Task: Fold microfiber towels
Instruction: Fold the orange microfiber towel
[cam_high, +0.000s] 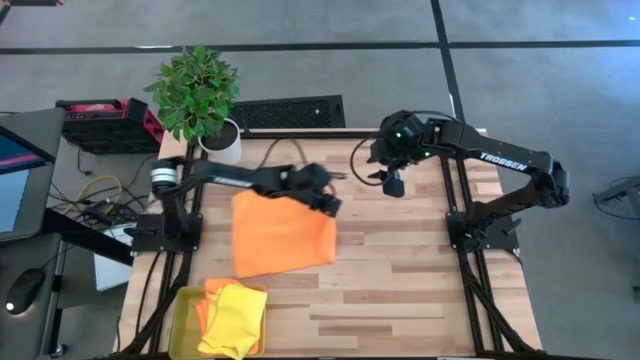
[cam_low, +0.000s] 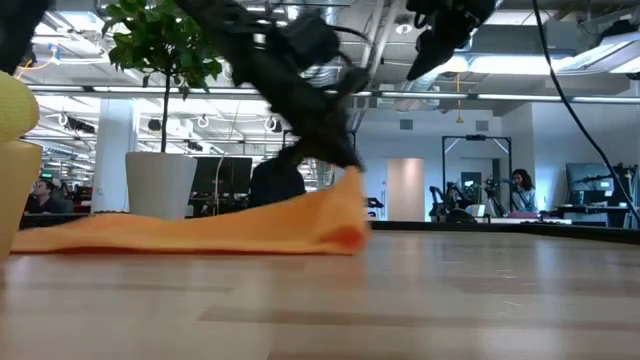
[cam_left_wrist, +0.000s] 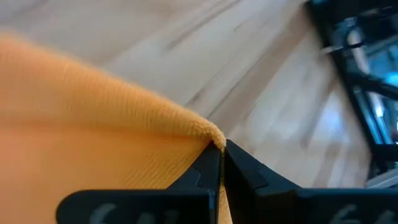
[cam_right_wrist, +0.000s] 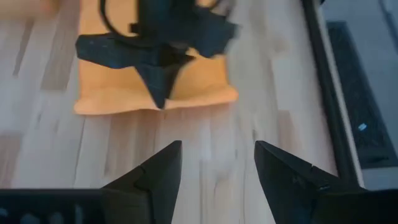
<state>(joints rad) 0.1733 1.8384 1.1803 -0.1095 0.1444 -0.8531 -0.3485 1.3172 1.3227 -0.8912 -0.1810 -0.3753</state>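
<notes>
The towel's raised edge (cam_left_wrist: 202, 126) stops short of the wood beside my right gripper, so my left gripper moves it there before letting it go.
An orange microfiber towel (cam_high: 280, 238) lies spread on the wooden table, left of centre. My left gripper (cam_high: 331, 206) is shut on the middle of its right edge. In the low view that part of the edge (cam_low: 352, 190) stands up off the table under the gripper (cam_low: 348, 162), while the rest of the towel (cam_low: 200, 232) lies flat. My right gripper (cam_high: 394, 186) hangs open above the far middle of the table, apart from the towel. Its wrist view shows its own spread fingers (cam_right_wrist: 217, 171) and the towel (cam_right_wrist: 118, 87) beyond them. A yellow towel (cam_high: 236, 320) and another orange one (cam_high: 212, 291) lie in a tray. My left gripper pinches the orange towel's right edge (cam_left_wrist: 208, 132) between its two shut fingers (cam_left_wrist: 200, 173). The fingers slant down at it from the table's left. The pinched edge is raised a little off the table, and the rest of the towel lies on the wood. Whether one layer or several, I cannot tell.
A translucent yellow-green tray (cam_high: 183, 300) stands at the near left corner. A potted plant (cam_high: 196, 92) stands at the far left edge, and a dark grille (cam_high: 290, 110) lies beyond the far edge. Bare wood (cam_high: 430, 290) stretches right of the towel.
</notes>
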